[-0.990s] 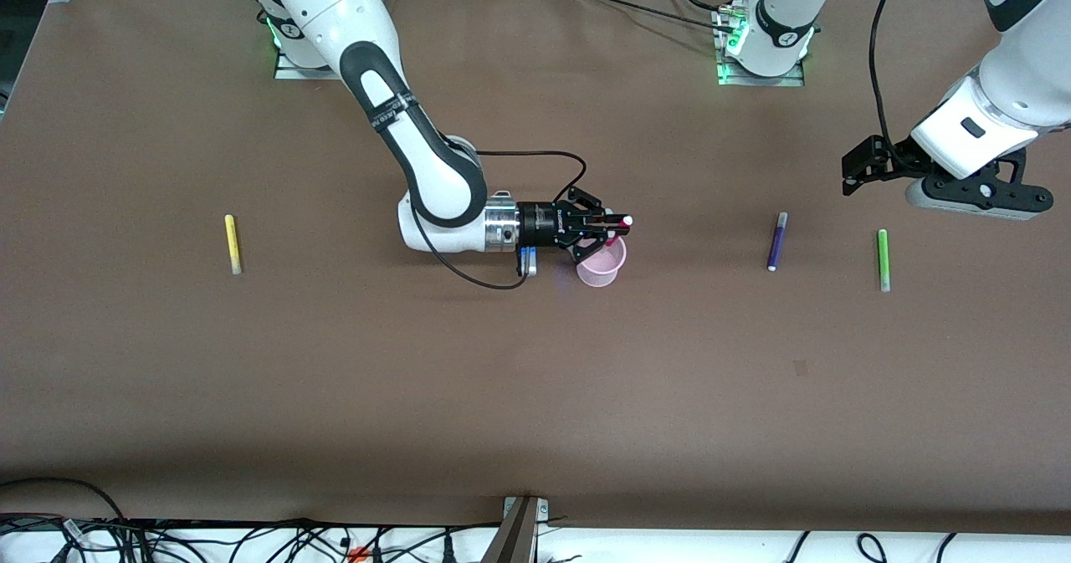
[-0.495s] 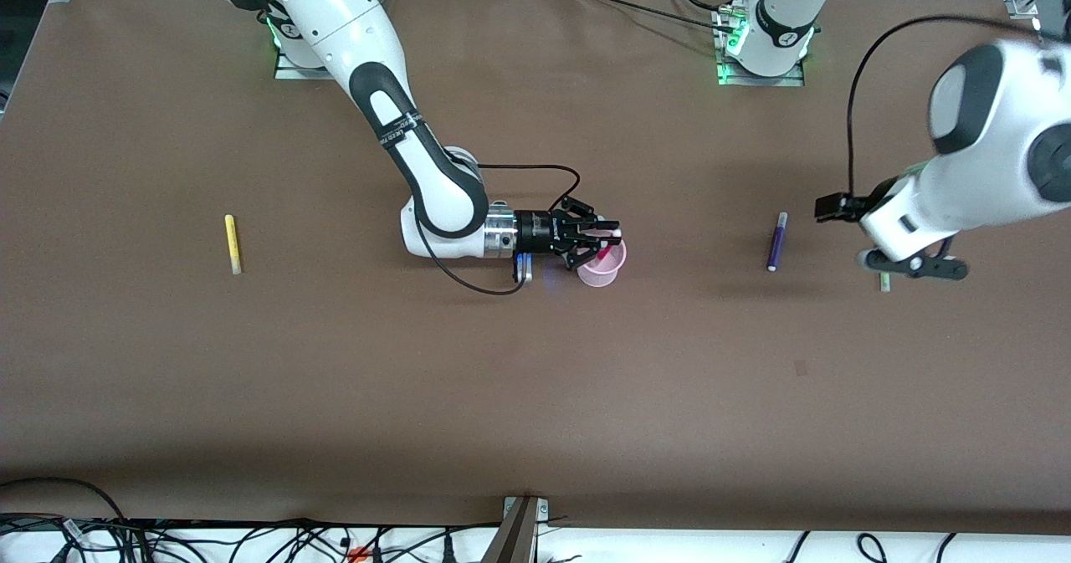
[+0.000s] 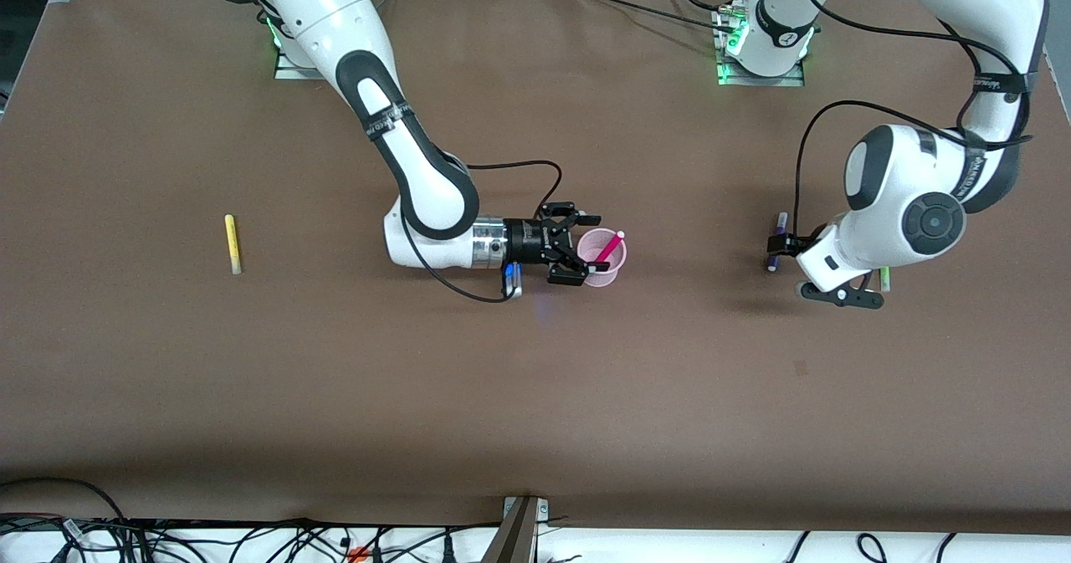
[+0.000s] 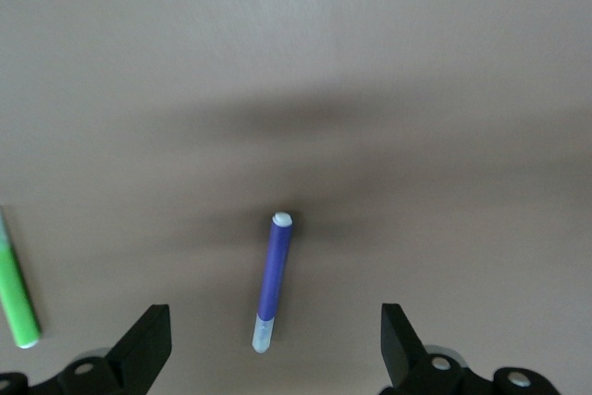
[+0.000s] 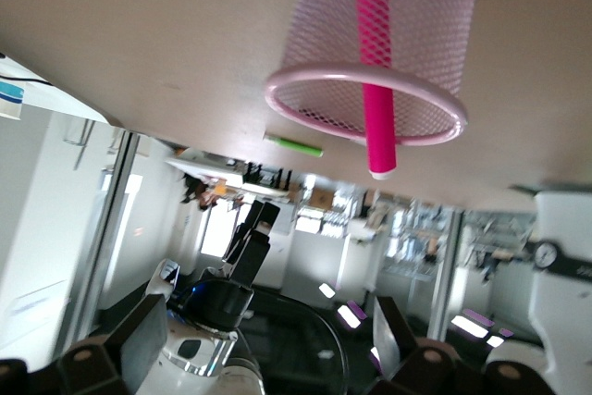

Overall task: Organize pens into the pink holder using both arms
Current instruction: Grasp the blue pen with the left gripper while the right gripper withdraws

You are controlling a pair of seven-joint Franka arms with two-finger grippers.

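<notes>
My left gripper is about to take the purple pen by its body [image 3: 778,240], below the pen's white end, so the pen can go to its place in the pink holder [image 3: 604,267].
The pink holder [image 3: 604,267] stands mid-table with the magenta pen [image 3: 610,247] leaning inside it; both show in the right wrist view, holder [image 5: 326,80] and pen [image 5: 376,71]. My right gripper [image 3: 579,250] is open and empty, just beside the holder toward the right arm's end. My left gripper [image 3: 803,270] is open over the purple pen [image 3: 777,237], which lies between its fingers in the left wrist view [image 4: 274,277]. The green pen [image 3: 883,277] lies mostly hidden under the left arm and also shows in the left wrist view [image 4: 17,291]. The yellow pen [image 3: 232,243] lies toward the right arm's end.
Brown table cover [image 3: 535,396] with bare room nearer the front camera. Cables [image 3: 519,166] run from the right arm's wrist and over the left arm [image 3: 803,153]. Loose cables lie along the table's front edge [image 3: 251,538].
My right gripper opened, left the magenta pen in the holder and drew back a little. My left arm came leftward and frontward over the purple pen.
</notes>
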